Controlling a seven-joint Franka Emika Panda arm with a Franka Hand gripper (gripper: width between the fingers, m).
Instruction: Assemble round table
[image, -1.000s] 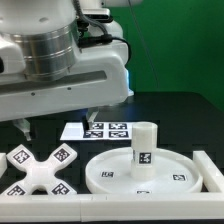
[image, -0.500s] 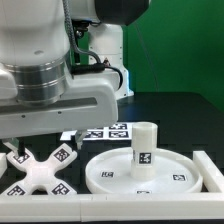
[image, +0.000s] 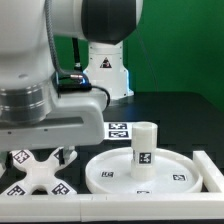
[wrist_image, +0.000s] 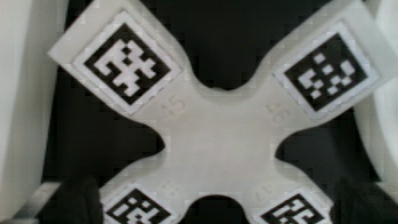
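The gripper grabs the white cross-shaped foot by its narrow middle (image: 41, 175) next, to fit the foot onto the short cylinder leg (image: 144, 150).
The white cross-shaped foot (image: 35, 178) lies flat at the front of the exterior view's left and fills the wrist view (wrist_image: 214, 120), showing a tag on each arm. My gripper (image: 38, 158) hangs low right over it, open. Its dark fingertips (wrist_image: 50, 200) sit wide apart on either side of the foot, and I cannot tell whether they touch it. The large rimmed round disc (image: 185, 182) lies to the exterior view's right. The short cylinder leg (image: 144, 150) stands upright at its centre.
The marker board (image: 118, 130) lies behind the disc, mostly hidden by my arm. A white raised border (image: 120, 208) runs along the table's front and turns up at the right side (image: 211, 168). The robot base stands at the back.
My arm has come down and swung over the cross-shaped foot, so the gripper now sits low above it. It now covers most of the marker board. The disc and leg have not moved.
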